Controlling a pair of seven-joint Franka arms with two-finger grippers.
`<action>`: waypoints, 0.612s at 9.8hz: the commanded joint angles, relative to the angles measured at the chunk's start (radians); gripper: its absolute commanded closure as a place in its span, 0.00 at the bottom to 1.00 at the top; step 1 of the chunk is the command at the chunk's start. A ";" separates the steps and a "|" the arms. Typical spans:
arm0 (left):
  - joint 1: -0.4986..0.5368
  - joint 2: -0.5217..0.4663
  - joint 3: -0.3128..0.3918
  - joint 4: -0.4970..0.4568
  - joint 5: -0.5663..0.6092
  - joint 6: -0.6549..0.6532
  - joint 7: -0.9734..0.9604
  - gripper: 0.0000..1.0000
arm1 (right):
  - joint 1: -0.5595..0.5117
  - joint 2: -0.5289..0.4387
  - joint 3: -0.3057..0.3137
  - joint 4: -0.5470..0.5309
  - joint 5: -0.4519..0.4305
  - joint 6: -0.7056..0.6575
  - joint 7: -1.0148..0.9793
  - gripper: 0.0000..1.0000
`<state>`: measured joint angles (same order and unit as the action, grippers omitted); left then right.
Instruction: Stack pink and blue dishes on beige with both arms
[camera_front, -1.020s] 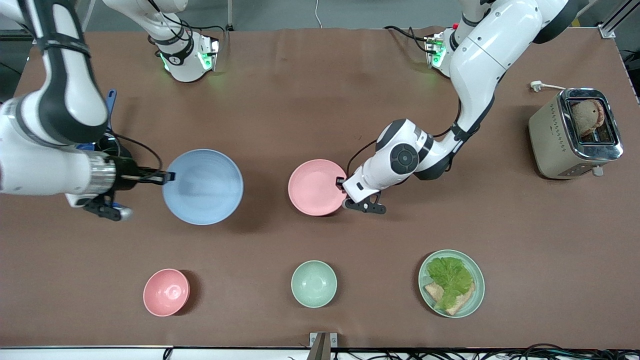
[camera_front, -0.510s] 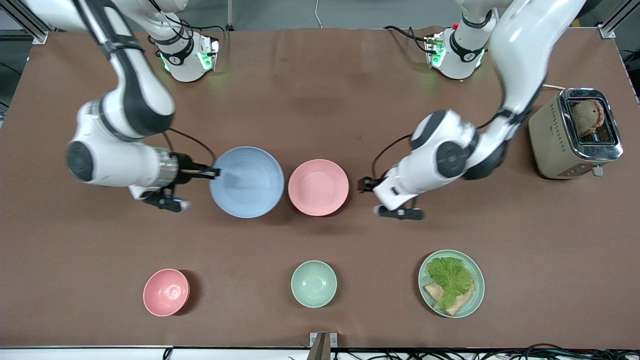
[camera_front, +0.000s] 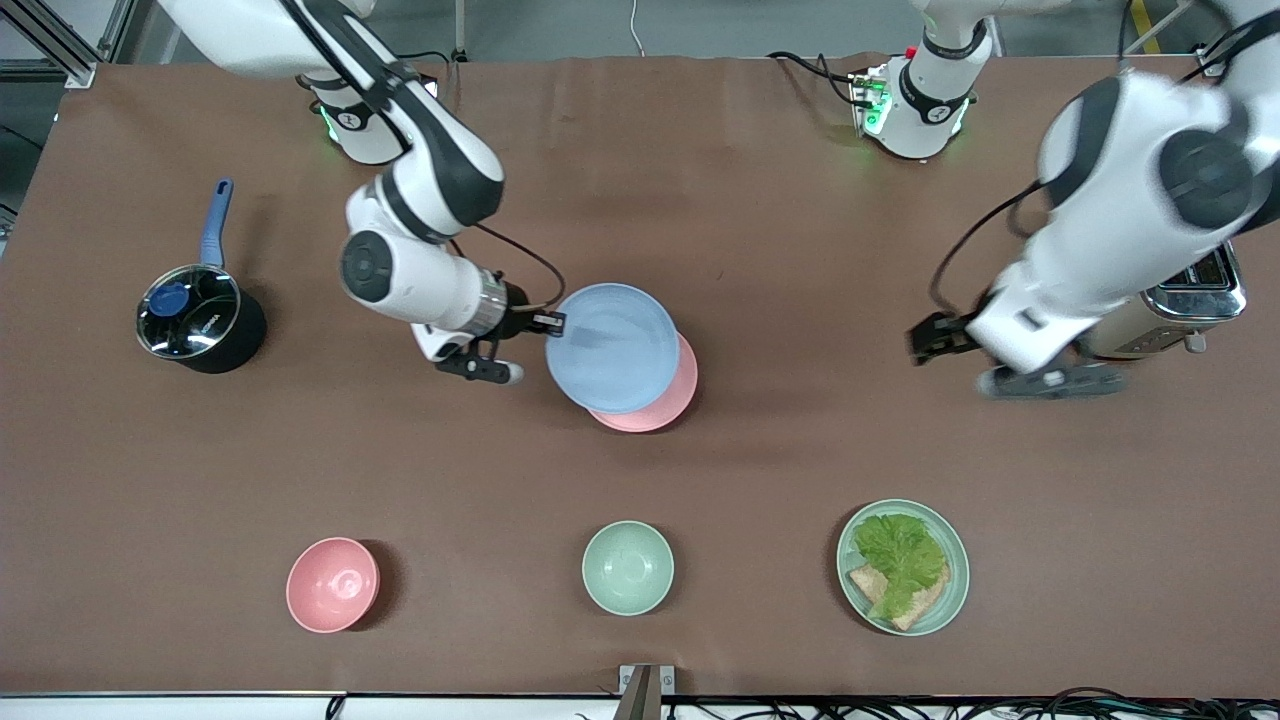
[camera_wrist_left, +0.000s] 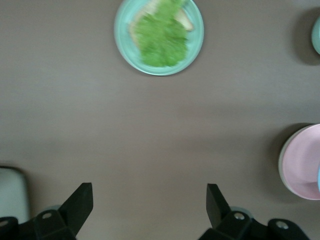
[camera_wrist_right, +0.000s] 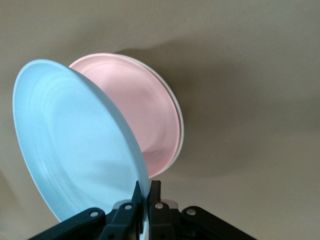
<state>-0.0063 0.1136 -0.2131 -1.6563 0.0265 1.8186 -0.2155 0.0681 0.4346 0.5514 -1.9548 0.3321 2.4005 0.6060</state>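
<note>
The blue plate (camera_front: 610, 345) hangs tilted and off-center. My right gripper should keep holding it and lower it about 7 cm toward the pink plate before letting go.
My right gripper (camera_front: 552, 322) is shut on the rim of the pale blue plate (camera_front: 610, 345), holding it tilted in the air over the pale pink plate (camera_front: 668, 398). In the right wrist view the blue plate (camera_wrist_right: 75, 145) leans over the pink plate (camera_wrist_right: 145, 115), and my right gripper (camera_wrist_right: 149, 192) pinches its edge. Under the pink plate only a thin cream rim of the beige plate (camera_wrist_right: 181, 131) shows. My left gripper (camera_front: 928, 338) hangs open and empty over the table beside the toaster, its fingers (camera_wrist_left: 80, 200) wide apart.
A black pot with a blue handle (camera_front: 200, 320) stands toward the right arm's end. A pink bowl (camera_front: 333, 584), a mint-green bowl (camera_front: 627, 567) and a mint plate with lettuce and bread (camera_front: 903, 566) sit nearer the front camera. A toaster (camera_front: 1205, 290) stands under the left arm.
My right arm carried the blue plate sideways until it hangs over the pink plate. My left gripper let go of the pink plate and drew back toward the toaster.
</note>
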 joint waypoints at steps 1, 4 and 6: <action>-0.050 -0.130 0.124 -0.051 0.007 -0.027 0.101 0.00 | 0.015 0.055 0.019 -0.015 -0.004 0.092 0.024 0.96; -0.049 -0.277 0.184 -0.051 -0.062 -0.171 0.104 0.00 | 0.042 0.118 0.019 -0.018 -0.008 0.177 0.018 0.95; -0.040 -0.270 0.185 -0.005 -0.051 -0.193 0.111 0.00 | 0.041 0.118 0.019 -0.027 -0.016 0.177 0.012 0.95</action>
<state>-0.0407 -0.1798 -0.0331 -1.6586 -0.0181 1.6349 -0.1085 0.1155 0.5634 0.5597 -1.9634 0.3314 2.5623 0.6104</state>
